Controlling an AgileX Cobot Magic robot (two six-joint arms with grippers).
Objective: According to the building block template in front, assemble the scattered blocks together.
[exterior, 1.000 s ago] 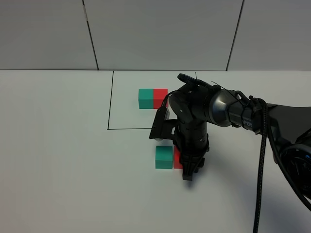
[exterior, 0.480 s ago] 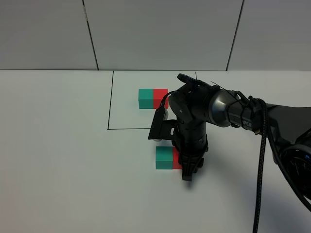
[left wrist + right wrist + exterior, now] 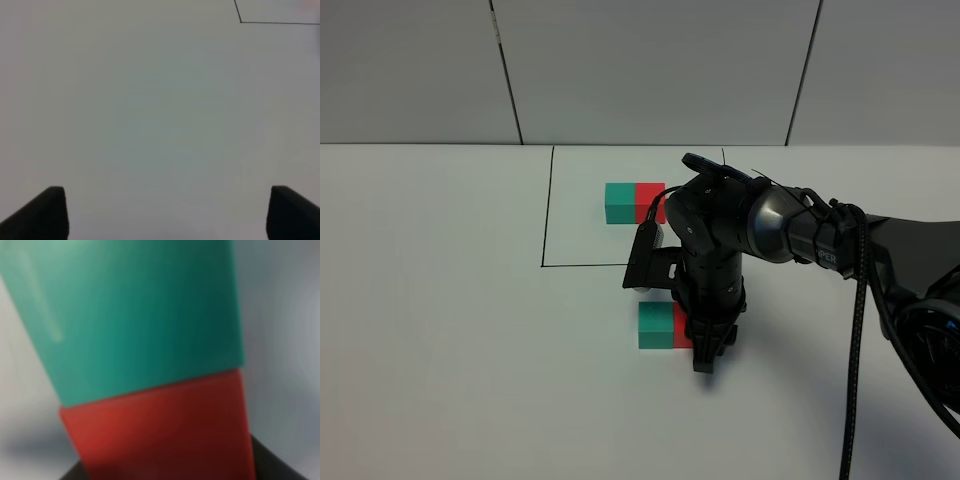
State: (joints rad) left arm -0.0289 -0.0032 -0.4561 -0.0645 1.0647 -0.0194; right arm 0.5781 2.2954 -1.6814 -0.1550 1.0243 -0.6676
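Observation:
I will open my right gripper now, because the red cube's bottom edge touches the table level with the green cube's bottom edge. The red cube would stay there.
The template [image 3: 635, 202], a teal-green cube joined to a red cube, lies inside a thin black drawn rectangle [image 3: 546, 220] at the back. In front of the rectangle the loose teal-green cube [image 3: 656, 325] sits on the table with the loose red cube [image 3: 680, 328] pressed against its right face. My right gripper [image 3: 703, 352] points straight down and is shut on the red cube, hiding most of it. The right wrist view shows the green cube [image 3: 135, 315] flush against the red cube [image 3: 160, 430]. My left gripper [image 3: 169, 212] is open over bare table, away from the cubes.
The white table [image 3: 440, 330] runs to a grey panelled wall [image 3: 650, 70] at the back. My right arm and its black cable [image 3: 855, 330] take up the right side. A corner of the black rectangle [image 3: 241, 21] shows in the left wrist view.
My right gripper has shifted slightly left with the red cube, and the green cube has slid a little left with it. The left gripper shows no earlier frame.

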